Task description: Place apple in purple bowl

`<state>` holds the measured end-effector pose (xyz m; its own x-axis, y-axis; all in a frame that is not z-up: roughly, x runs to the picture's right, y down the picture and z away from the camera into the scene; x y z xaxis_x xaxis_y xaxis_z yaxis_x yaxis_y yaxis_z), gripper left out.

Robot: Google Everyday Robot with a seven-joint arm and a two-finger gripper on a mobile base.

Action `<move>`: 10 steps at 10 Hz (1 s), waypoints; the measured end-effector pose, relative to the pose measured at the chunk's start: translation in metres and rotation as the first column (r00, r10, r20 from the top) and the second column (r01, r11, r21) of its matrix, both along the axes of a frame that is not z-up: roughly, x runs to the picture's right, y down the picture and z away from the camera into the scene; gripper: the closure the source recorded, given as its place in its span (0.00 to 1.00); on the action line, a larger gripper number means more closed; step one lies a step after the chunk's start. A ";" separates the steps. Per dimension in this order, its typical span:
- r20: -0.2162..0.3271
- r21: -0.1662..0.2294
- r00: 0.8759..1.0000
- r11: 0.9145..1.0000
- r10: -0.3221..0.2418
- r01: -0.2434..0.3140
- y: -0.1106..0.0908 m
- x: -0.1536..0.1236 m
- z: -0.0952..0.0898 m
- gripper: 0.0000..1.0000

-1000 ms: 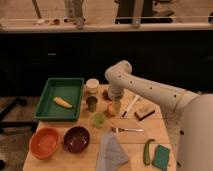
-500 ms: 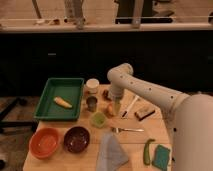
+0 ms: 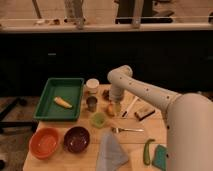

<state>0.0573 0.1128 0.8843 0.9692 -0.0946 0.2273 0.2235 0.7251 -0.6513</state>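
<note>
I will put the apple in the purple bowl [image 3: 76, 139], so next I will pick up the apple [image 3: 109, 108] by its rounded sides with my gripper.
The apple [image 3: 109, 108], small and yellow-orange, sits on the wooden table [image 3: 150, 131] near its middle. My gripper [image 3: 116, 106] points down right beside it on the right, low over the table, open, and it does not lift the fruit. The purple bowl [image 3: 76, 139] stands at the front left of the table, well clear of the gripper, with nothing in it. The arm [image 3: 145, 92] reaches in from the right.
An orange bowl [image 3: 44, 142] sits left of the purple one. A green tray [image 3: 60, 94] holds a yellow banana-like piece [image 3: 62, 102]. Cups [image 3: 91, 103] and a green cup [image 3: 98, 119] crowd the apple. A grey cloth [image 3: 110, 152], fork [image 3: 127, 130] and brown block [image 3: 144, 112] lie nearby.
The arm has shifted only slightly. The gripper stays down by the apple, and nothing on the table has moved.
</note>
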 end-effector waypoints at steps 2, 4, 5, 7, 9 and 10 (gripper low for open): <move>-0.008 -0.011 1.000 1.000 -0.010 0.010 0.005 0.002 0.004 0.20; -0.012 -0.022 1.000 1.000 -0.020 0.019 0.011 0.005 0.007 0.25; -0.008 -0.026 0.999 0.999 -0.034 0.034 0.016 0.005 0.007 0.35; -0.001 -0.030 0.999 0.998 -0.051 0.051 0.022 0.005 0.007 0.56; -0.001 -0.026 0.999 0.999 -0.045 0.045 0.023 0.014 0.007 0.76; -0.002 -0.022 0.999 0.999 -0.040 0.040 0.019 0.018 0.004 0.84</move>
<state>0.0757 0.1323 0.8886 0.9654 -0.1279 0.2271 0.2500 0.7015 -0.6674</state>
